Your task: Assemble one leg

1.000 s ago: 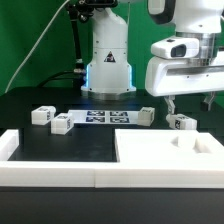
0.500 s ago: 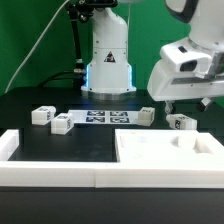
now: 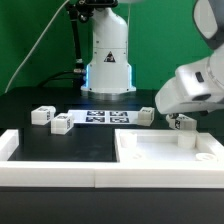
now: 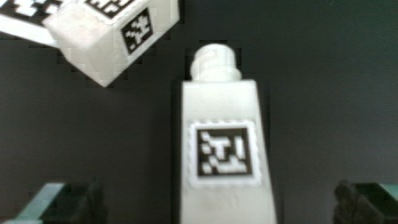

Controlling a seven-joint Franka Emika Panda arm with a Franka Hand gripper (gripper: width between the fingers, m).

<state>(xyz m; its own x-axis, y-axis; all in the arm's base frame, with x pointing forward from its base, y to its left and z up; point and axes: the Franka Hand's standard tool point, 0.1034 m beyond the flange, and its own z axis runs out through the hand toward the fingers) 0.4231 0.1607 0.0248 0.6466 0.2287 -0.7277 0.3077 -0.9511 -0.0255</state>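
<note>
The robot's gripper should next hold the white leg by its tagged body, so the narrow peg end stays free to go into the tabletop panel.
In the wrist view a white leg with a square tag lies lengthwise on the black table, its narrow peg end pointing away. My gripper is open, with one finger on each side of this leg and a gap to both. A second leg lies beyond it. In the exterior view my gripper hangs low over the rightmost leg, just behind the tabletop panel. Another leg lies to the left of it, and two more legs lie at the exterior view's left.
The marker board lies flat between the legs, in front of the robot base. A low white frame runs along the table's front. The tabletop panel has raised corner blocks close to my gripper.
The hand has swung toward the exterior view's right and come down, tilting, until the fingers sit low around the rightmost leg. The legs and the panel have not moved.
</note>
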